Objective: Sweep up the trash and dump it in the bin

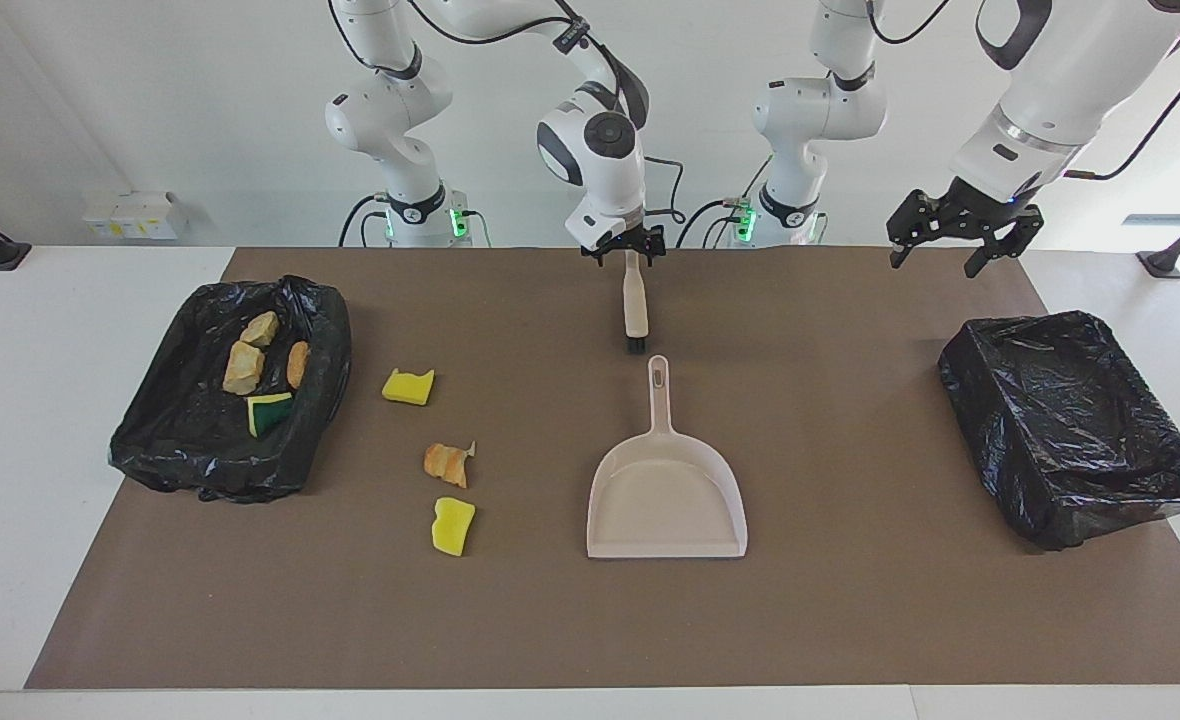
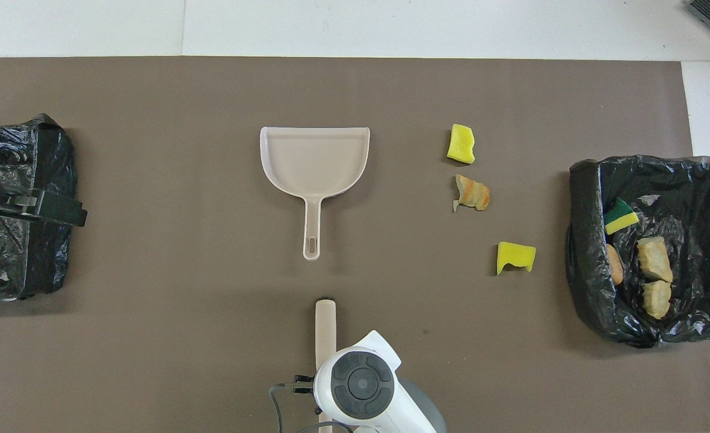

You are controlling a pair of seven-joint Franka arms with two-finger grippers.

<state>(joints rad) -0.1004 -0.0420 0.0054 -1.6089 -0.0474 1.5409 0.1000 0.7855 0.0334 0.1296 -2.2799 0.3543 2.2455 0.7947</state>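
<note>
My left gripper grabs the beige dustpan by its narrow handle (image 2: 312, 231) next, since the dustpan's pan spreads far wider than the fingers.
A beige dustpan (image 1: 666, 500) (image 2: 314, 157) lies mid-table with its handle toward the robots. A beige brush (image 1: 636, 310) (image 2: 325, 328) lies flat, nearer to the robots than the dustpan. My right gripper (image 1: 627, 256) is open, just over the brush's handle end. Three loose scraps lie between the dustpan and the bin at the right arm's end (image 1: 165, 440) (image 2: 583, 288). They are two yellow sponge pieces (image 1: 409, 386) (image 1: 453, 525) and a tan chunk (image 1: 447, 463). Several scraps (image 1: 243, 367) lie in that bin. My left gripper (image 1: 940, 255) (image 2: 48, 209) waits open, raised.
A second black-bagged bin (image 1: 1000, 400) (image 2: 6, 270) stands at the left arm's end with nothing visible in it. The left gripper hangs over its edge. A brown mat (image 1: 850, 620) covers the table.
</note>
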